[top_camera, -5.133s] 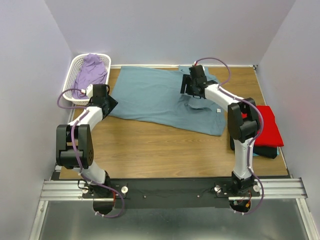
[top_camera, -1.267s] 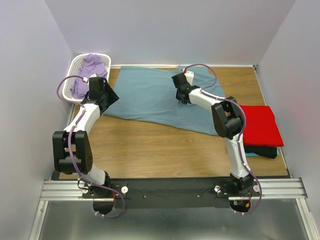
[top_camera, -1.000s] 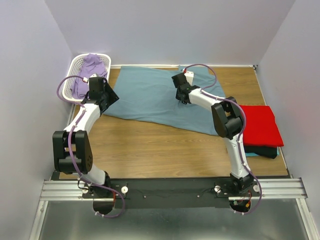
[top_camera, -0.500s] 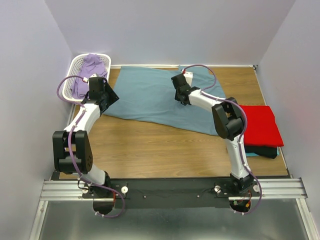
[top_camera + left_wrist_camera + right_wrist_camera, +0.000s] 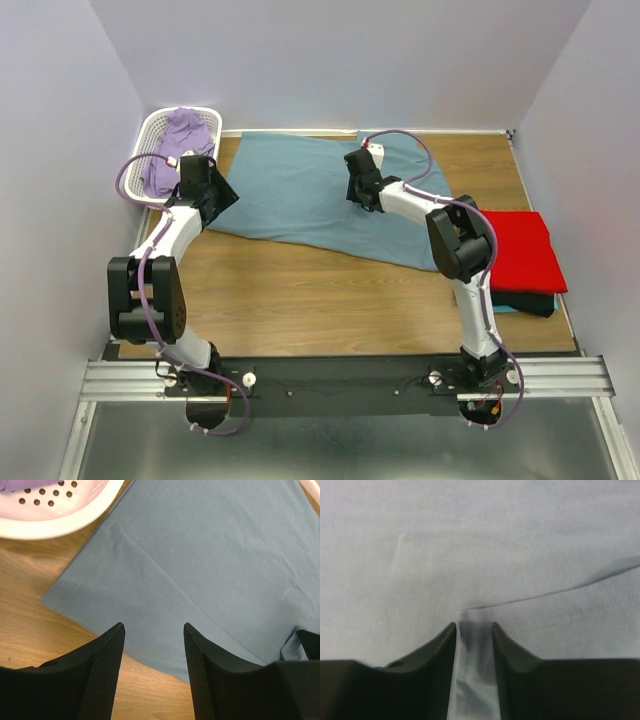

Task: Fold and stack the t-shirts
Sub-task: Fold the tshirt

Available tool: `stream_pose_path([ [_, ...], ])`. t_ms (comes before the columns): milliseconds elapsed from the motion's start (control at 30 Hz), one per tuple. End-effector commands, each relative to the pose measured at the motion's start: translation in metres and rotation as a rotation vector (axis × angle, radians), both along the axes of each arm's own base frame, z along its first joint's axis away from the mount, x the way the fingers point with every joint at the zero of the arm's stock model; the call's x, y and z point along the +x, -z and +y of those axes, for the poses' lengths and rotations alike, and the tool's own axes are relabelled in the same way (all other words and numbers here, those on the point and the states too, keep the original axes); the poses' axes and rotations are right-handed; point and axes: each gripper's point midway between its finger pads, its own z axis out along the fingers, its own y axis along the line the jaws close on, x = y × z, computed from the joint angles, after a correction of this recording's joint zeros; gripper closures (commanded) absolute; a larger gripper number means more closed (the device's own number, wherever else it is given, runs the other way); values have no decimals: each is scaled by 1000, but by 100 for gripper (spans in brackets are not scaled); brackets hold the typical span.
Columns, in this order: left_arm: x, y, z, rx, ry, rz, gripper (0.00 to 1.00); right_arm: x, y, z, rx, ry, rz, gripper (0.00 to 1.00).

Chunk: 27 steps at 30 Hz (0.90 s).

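Observation:
The blue-grey t-shirt should be grabbed next by its corner nearest the basket, with my left gripper. Then I will pull the t-shirt's edge straight and flat to fold it.
The dusty blue-grey t-shirt [image 5: 295, 195] lies spread flat across the back of the table, its right part folded over. My right gripper [image 5: 358, 198] is pressed low on its middle. In the right wrist view the right gripper [image 5: 474, 625] has its fingers a little apart, with a blurred strip of the blue-grey t-shirt [image 5: 470, 540] in the gap, just short of a stitched hem. My left gripper [image 5: 152, 626] stands open over the lower left edge of the blue-grey t-shirt [image 5: 200, 555], holding nothing. A folded red t-shirt [image 5: 520, 250] lies at the right edge, with a turquoise sliver [image 5: 503, 309] under it.
A white lattice basket [image 5: 150, 135] with purple cloth [image 5: 182, 140] in it stands at the back left, close to my left gripper [image 5: 218, 192]; the basket's rim [image 5: 65, 525] shows in the left wrist view. Something dark [image 5: 535, 302] lies under the red shirt. Walls close in on three sides.
Since five seconds ago the right gripper has moved left across the shirt, whose right side now lies folded over. The left arm has risen a little. Over the last second little has moved.

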Motion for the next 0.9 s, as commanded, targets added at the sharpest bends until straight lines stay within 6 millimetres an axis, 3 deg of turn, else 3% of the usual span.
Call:
stream_pose_path([
  [0,-7,27,11,14,-65,77,40,-2,-35,11,42,-39,-57,46],
  [100,-13,44,17,11,-112,126,40,-9,-53,5,45,-43,-61,28],
  [133,-16,48,23,14,-131,139,40,-16,-73,0,64,-25,-74,20],
  [167,-20,55,25,10,-144,157,40,-22,-79,-3,74,-18,-70,17],
  [200,-24,58,30,25,-170,173,40,-35,-71,-11,84,-5,-34,16],
  [300,-33,61,43,40,-235,185,40,-63,-95,-23,138,8,-35,16],
  [333,-35,61,48,54,-257,182,40,-83,-77,-29,149,11,20,17],
  [367,-38,62,55,62,-292,184,40,-94,-93,-31,185,7,1,17],
  [400,-40,64,56,65,-305,193,40,-104,-91,-32,212,16,16,17],
  [433,-43,65,58,69,-317,202,40,-124,-71,-41,203,20,69,17],
  [500,-45,70,59,64,-338,210,40,-142,-80,-47,247,32,61,18],
  [533,-44,71,59,61,-342,206,40,-156,-67,-55,240,39,91,18],
  [633,-39,79,60,60,-352,211,40,-173,-73,-68,264,75,67,18],
  [667,-39,83,60,58,-354,219,40,-184,-61,-75,252,90,89,18],
  [733,-33,84,59,50,-349,200,40,-191,-66,-83,268,115,71,18],
  [867,-28,94,58,40,-352,211,41,-205,-53,-99,274,166,85,19],
])
